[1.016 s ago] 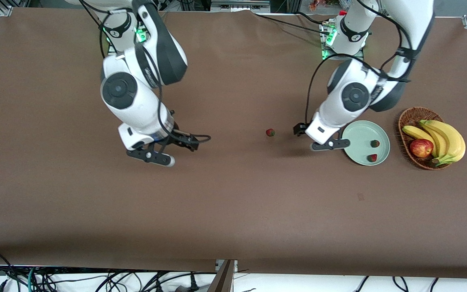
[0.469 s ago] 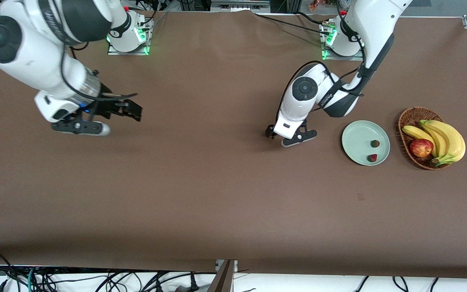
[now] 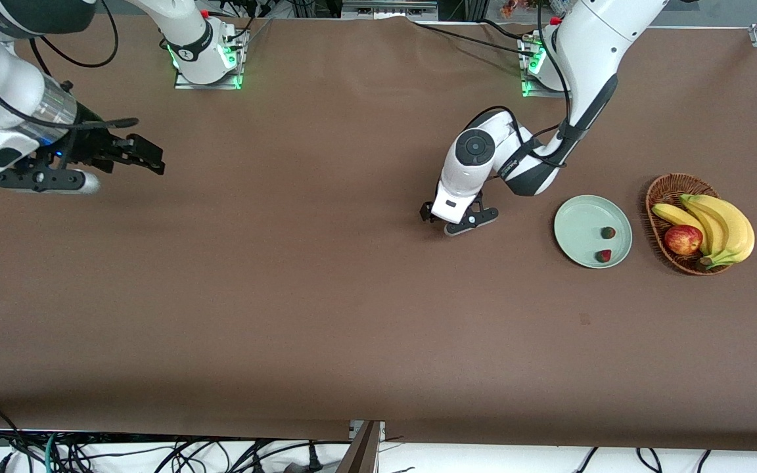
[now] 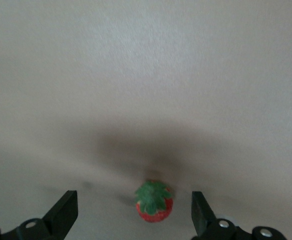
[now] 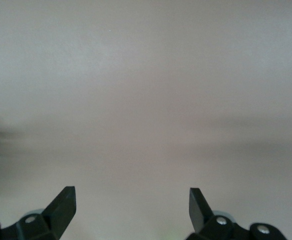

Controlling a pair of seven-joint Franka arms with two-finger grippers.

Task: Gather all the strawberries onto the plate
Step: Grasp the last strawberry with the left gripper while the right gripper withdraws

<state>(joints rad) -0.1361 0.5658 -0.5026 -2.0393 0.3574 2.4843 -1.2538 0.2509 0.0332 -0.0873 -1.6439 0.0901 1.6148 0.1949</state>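
I will collect the strawberry into the plate (image 3: 579, 220), so I will next grab it by its red body with my left gripper.
Two strawberries (image 3: 608, 232) (image 3: 604, 255) lie in the pale green plate (image 3: 579, 220). The third strawberry (image 4: 154, 202) sits on the brown table, red with a green cap. In the left wrist view it lies between the open fingers of my left gripper (image 4: 133, 200). In the front view my left gripper (image 3: 428, 214) is low over that spot, beside the plate toward the right arm's end, and the arm hides the berry. My right gripper (image 3: 150, 157) is open and empty over bare table at the right arm's end; it also shows in the right wrist view (image 5: 131, 192).
A brown wicker basket (image 3: 664, 187) holding bananas (image 3: 723, 223) and a red-yellow apple (image 3: 683, 239) stands beside the plate at the left arm's end of the table. The brown table top (image 3: 352, 315) is flat.
My left gripper moved from beside the plate to over the loose strawberry, which is now hidden in the front view. My right arm swung out toward its own end of the table.
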